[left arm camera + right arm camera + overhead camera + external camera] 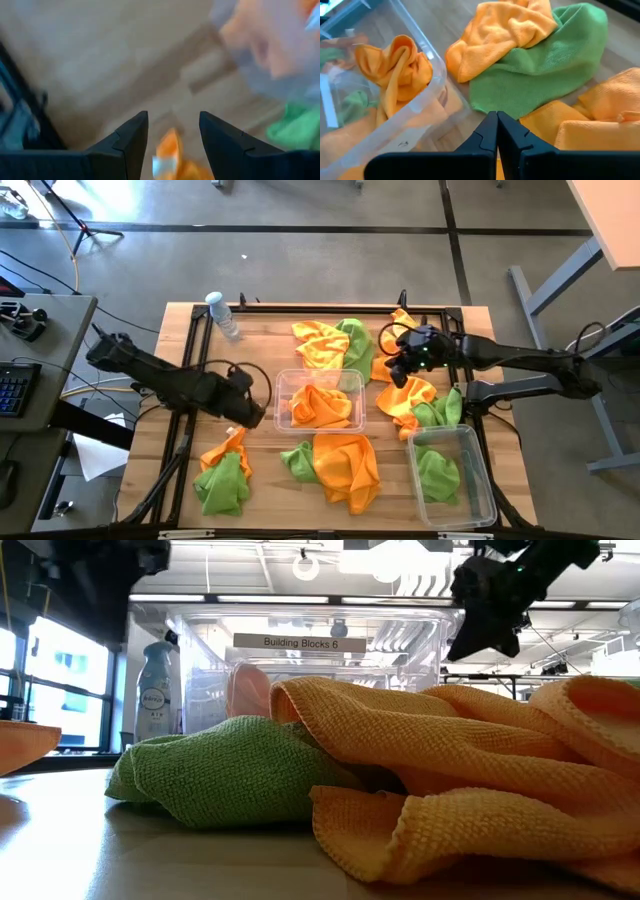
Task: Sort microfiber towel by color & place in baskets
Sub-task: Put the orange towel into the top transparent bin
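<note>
My left gripper grabs the orange towel by its white-labelled corner (232,431) (165,164) next, to sort orange into the middle basket.
Orange and lime green microfiber towels lie in heaps on the wooden table. An orange and green heap (330,345) lies at the far middle, an orange towel (345,470) with a green one (298,462) at the near middle, another mixed heap (225,475) at the near left, and more (420,400) at the right. The middle basket (285,385) holds an orange towel (395,70). The right basket (480,480) holds a green towel (438,475). My left gripper (250,408) hangs open left of the middle basket, with an orange towel (170,155) below it. My right gripper (497,130) is shut and empty above the towels right of that basket.
An air freshener spray bottle (222,315) stands at the table's far left. A black frame (190,340) runs along the table's edges. Bare wood (250,350) shows between the bottle and the middle basket. A desk with a keyboard (15,385) stands left of the table.
</note>
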Controlling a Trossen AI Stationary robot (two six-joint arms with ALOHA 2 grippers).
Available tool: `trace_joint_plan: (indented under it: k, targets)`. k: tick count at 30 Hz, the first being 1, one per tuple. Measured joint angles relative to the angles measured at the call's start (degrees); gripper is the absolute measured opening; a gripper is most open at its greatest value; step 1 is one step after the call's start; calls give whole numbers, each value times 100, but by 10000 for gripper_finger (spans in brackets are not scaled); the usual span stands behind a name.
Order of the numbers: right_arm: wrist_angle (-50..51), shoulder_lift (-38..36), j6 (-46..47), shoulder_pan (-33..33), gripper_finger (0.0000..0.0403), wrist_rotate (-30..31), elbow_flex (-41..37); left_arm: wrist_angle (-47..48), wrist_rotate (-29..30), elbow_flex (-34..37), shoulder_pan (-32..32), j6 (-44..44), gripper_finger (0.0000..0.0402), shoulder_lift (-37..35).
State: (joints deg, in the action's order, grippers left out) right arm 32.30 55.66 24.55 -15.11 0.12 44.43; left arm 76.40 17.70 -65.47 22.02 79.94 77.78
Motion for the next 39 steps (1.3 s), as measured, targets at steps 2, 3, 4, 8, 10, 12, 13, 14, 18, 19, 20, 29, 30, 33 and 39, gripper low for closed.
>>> trace_joint_plan:
  k: [2,3,4,8,10,12,13,14,18,19,20,29,30,33,39]
  targets:
    - [6,-180,-57,0,0,0,-49,22,-375,0,160,317,168,119]
    - [16,-250,-96,0,0,-7,-63,20,-540,0,247,437,168,185]
    - [10,-307,-128,0,0,-37,-68,20,-679,0,329,568,168,253]
    - [-3,-457,-240,2,0,-280,-70,36,-995,0,655,1027,168,560]
    - [0,-477,-257,2,0,-379,-70,43,-1031,0,785,1154,168,730]
    - [3,-477,-257,2,0,-491,-70,45,-1130,22,879,1263,168,888]
    - [2,-477,-257,4,0,-512,-70,23,-1192,62,912,1308,168,948]
    - [2,-477,-257,4,0,-522,-70,-7,-1253,144,951,1373,168,997]
    - [2,-477,-278,4,0,-526,-70,-645,-1590,723,1110,1691,168,1009]
    - [2,-477,-300,4,0,-529,-70,-938,-1617,898,1160,1775,168,969]
    - [2,-477,-302,4,0,-535,-70,-1231,-1620,1044,1205,1870,168,936]
    - [-1,-477,-320,4,0,-750,-70,-2395,-1811,2035,1373,2500,168,921]
    - [-1,-477,-326,4,0,-750,-70,-2521,-1811,2136,1373,2559,168,920]
    - [-1,-477,-404,4,0,-748,-70,-2835,-1811,2300,1371,2696,154,915]
    - [-1,-475,-428,4,0,-748,-70,-2466,-1810,2115,1386,2890,35,918]
